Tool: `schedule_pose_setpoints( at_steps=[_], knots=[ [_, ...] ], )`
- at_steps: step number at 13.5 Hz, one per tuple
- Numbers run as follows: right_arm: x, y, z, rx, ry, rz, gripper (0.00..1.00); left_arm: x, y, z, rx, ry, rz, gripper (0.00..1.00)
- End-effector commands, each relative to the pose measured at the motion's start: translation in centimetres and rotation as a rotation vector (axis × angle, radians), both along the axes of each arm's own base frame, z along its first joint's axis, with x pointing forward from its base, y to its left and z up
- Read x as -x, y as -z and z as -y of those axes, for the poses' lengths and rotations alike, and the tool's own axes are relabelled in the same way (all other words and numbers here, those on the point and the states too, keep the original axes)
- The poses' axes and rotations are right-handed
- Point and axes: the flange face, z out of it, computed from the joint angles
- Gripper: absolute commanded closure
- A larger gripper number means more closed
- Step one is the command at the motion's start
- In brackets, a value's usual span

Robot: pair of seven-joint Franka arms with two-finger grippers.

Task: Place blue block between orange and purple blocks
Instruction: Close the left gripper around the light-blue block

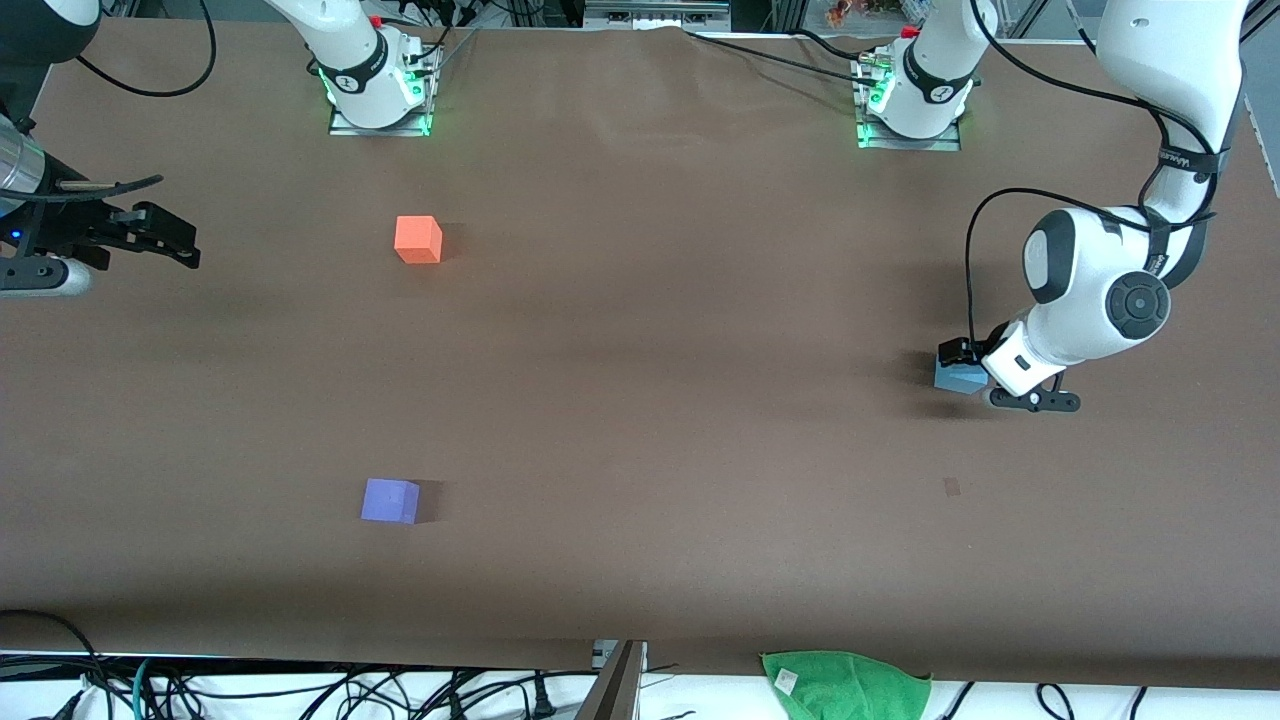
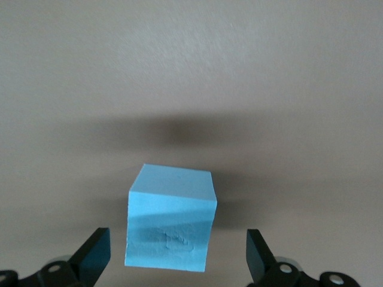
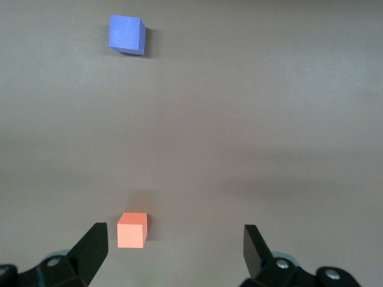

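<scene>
I will next use my left gripper to grab the blue block by its opposite sides, so that I can place the block between the orange and purple blocks.
The blue block sits on the brown table toward the left arm's end. My left gripper is down at it, open, with one finger on each side and a gap to both; in the left wrist view the block lies between the fingertips of the gripper. The orange block sits toward the right arm's end, and the purple block is nearer the front camera than it. My right gripper waits open and empty above the table's end. The right wrist view shows the orange block, the purple block and the gripper.
A green cloth lies at the table's edge nearest the front camera. A small dark mark is on the table near the blue block. Cables run along the table's edges by the arm bases.
</scene>
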Motion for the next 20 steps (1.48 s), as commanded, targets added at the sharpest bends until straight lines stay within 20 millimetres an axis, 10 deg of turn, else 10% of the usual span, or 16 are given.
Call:
schedule_pose_setpoints(
  at_steps=[1, 8, 10, 13, 16, 20],
  knots=[
    [-0.3, -0.4, 0.5, -0.003, -0.001, 0.004, 0.00, 1.2, 0.6, -0.1, 0.025, 0.034, 0.016, 0.00],
    [-0.3, -0.4, 0.5, -0.003, -0.001, 0.004, 0.00, 0.7, 4.3, -1.5, 0.015, 0.060, 0.063, 0.00],
    [-0.3, -0.3, 0.5, -0.003, -0.001, 0.002, 0.00, 0.7, 4.3, -1.4, 0.015, 0.065, 0.063, 0.75],
    [-0.4, -0.2, 0.6, -0.002, 0.000, 0.001, 0.00, 0.3, 2.0, -0.9, 0.024, 0.065, 0.068, 1.00],
    [-0.4, -0.2, 0.5, -0.004, 0.000, 0.001, 0.00, -1.6, -3.3, 3.5, 0.064, 0.121, 0.048, 1.00],
    [-0.4, -0.1, 0.5, -0.010, 0.002, -0.001, 0.00, -3.3, -7.6, 15.4, 0.179, 0.039, 0.035, 1.00]
  ],
)
